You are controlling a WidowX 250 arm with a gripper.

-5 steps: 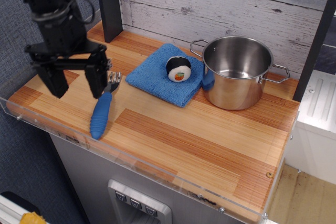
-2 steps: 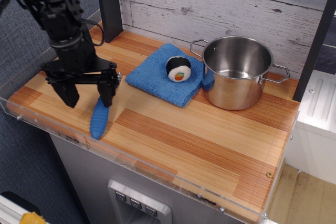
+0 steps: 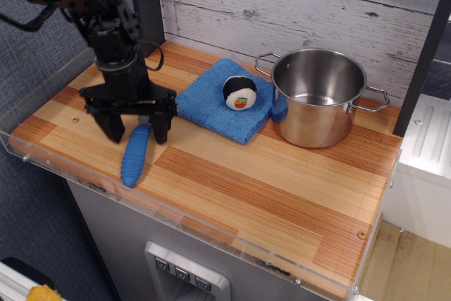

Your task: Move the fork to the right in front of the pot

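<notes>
Next, my gripper grabs the fork by its metal neck (image 3: 144, 120) to move the fork in front of the pot (image 3: 320, 96).
The fork (image 3: 133, 156) lies on the wooden counter at the front left, its thick ribbed blue handle pointing toward the front edge. Its metal head is hidden behind my gripper. My gripper (image 3: 139, 134) is open and low over the head end of the fork, with one finger (image 3: 114, 127) to the left of the handle's top and the other to the right. The shiny steel pot (image 3: 320, 96) with two wire handles stands at the back right, well away from the fork.
A folded blue cloth (image 3: 211, 103) lies between the gripper and the pot, with a black-and-white sushi-like toy (image 3: 239, 93) on it. A clear plastic rim (image 3: 176, 218) runs along the counter's front edge. A dark post (image 3: 146, 5) stands at the back left.
My gripper has moved right and down, from left of the fork to straddling its head end. It stays open. The fork, the pot and the cloth have not moved.
</notes>
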